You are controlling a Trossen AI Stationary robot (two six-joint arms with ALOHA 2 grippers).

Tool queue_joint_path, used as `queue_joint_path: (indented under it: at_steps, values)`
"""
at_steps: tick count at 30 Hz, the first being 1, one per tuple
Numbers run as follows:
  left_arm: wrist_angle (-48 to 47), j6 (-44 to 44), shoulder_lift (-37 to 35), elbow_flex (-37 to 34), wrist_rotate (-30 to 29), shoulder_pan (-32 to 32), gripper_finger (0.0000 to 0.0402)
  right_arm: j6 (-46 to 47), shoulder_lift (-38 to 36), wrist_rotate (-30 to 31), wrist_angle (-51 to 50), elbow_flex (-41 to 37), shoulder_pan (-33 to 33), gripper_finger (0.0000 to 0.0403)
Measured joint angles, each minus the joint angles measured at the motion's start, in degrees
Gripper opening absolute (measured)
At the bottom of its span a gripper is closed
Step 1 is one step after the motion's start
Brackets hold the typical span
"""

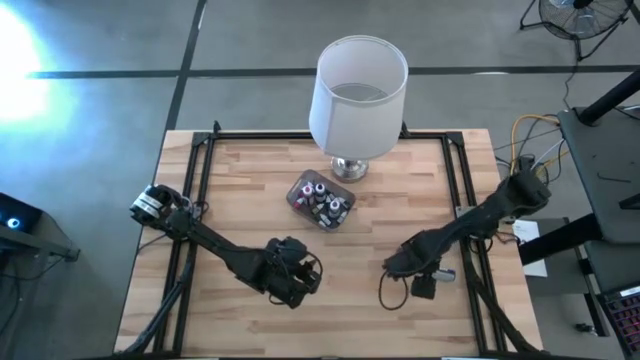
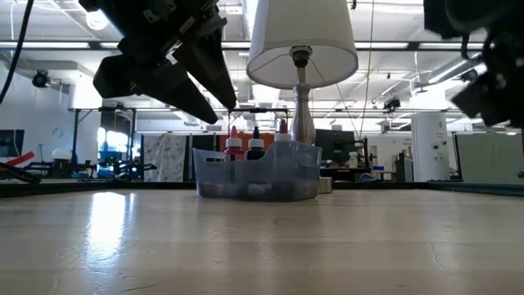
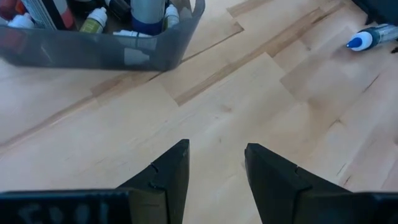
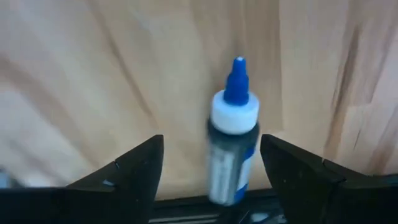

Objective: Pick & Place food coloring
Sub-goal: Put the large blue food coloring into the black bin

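My right gripper should next take the food coloring bottle by its white collar (image 4: 235,113) and pick it up, and then put it in the tub with the other bottles.
One food coloring bottle (image 4: 231,149), dark-bodied with a white collar and a blue tip, lies on its side on the wooden table. My right gripper (image 4: 211,168) is open over it, one finger on either side, neither touching; the bottle's base end runs back under the gripper body. The same bottle (image 3: 365,38) shows far off in the left wrist view. Several more bottles stand in a greyish translucent tub (image 1: 320,200) at mid-table, in front of the lamp. My left gripper (image 3: 214,158) is open and holds nothing; it hovers above bare wood near the tub (image 3: 99,46).
A lamp with a white shade (image 1: 358,95) stands on a metal base just beyond the tub, near the table's far edge. A black frame (image 1: 205,160) runs along the table's sides. Bare wood lies between the two grippers and toward the near edge.
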Motion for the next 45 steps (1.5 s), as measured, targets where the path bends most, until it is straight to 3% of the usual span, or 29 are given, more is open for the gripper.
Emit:
queue_joint_path:
  at_steps: [8,26,34,38,43,45]
  values:
    - [0.0,-0.9,0.0,0.0,1.4,0.0,0.0133,-5.9,7.0,3.0,2.7,-0.6,0.0,0.0274]
    - [-0.4,-1.2,0.0,0.0,4.2,-0.5,0.0133,-3.1,6.1,2.7,5.6,-2.9,-0.1,0.0106]
    - [-1.2,-3.5,-0.7,0.0,2.4,-1.3,0.0133,-0.2,0.1,5.2,3.4,-1.9,-0.1,0.0104]
    - [-4.9,-8.3,-1.5,0.0,2.3,-2.1,0.0133,5.6,-7.3,14.0,5.1,2.6,-0.1,0.0104]
    - [-12.8,-19.2,-4.2,0.0,-2.8,-4.7,0.0133,8.7,-17.1,37.5,16.7,7.2,-1.5,0.0104]
    - [-17.3,-24.3,-6.1,0.0,-6.1,-5.9,0.0133,7.3,-19.5,43.9,23.7,6.9,-4.0,0.0104]
